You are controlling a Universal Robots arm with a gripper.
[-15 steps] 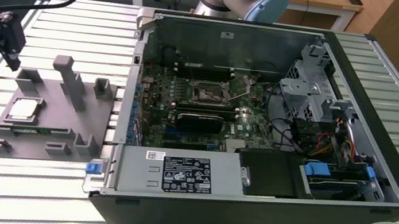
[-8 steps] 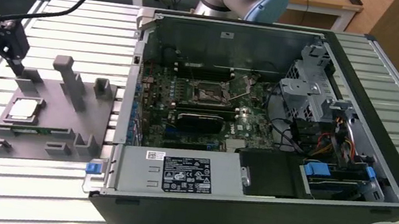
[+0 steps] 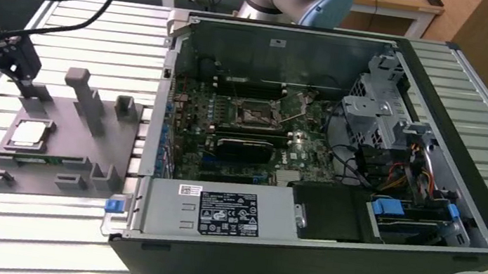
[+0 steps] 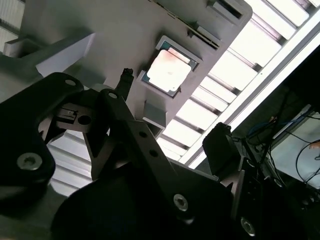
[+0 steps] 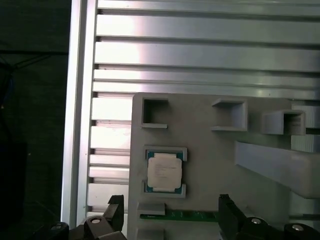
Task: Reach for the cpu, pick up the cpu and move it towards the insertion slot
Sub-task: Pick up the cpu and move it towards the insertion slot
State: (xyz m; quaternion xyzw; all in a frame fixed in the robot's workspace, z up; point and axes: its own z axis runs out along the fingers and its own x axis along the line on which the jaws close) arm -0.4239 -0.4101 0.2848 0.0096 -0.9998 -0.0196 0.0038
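Observation:
My gripper has room for its fingers at the cpu's exposed side edges, so I need to grab the cpu there next, as the holder's brackets wrap around the cpu's ends.
The cpu (image 3: 29,135) is a small silver-topped square chip lying flat in a recess of the grey fixture plate (image 3: 57,155), at the exterior view's left. Both wrist views show the cpu (image 5: 164,171) (image 4: 169,71) in its holder. My gripper (image 3: 24,83) hangs above the fixture plate, a little behind the cpu and apart from it. The gripper (image 5: 171,212) is open, its two black fingers (image 5: 115,212) spread wider than the chip with nothing between them. The insertion slot (image 3: 254,115) sits on the green board inside the open computer case.
Tall grey fixture posts (image 3: 88,99) rise from the plate close to the gripper. The open computer case (image 3: 322,261) fills the middle and the exterior view's right, with a black card (image 3: 244,148), cables and drive bays inside. The slatted metal table (image 3: 98,26) lies underneath.

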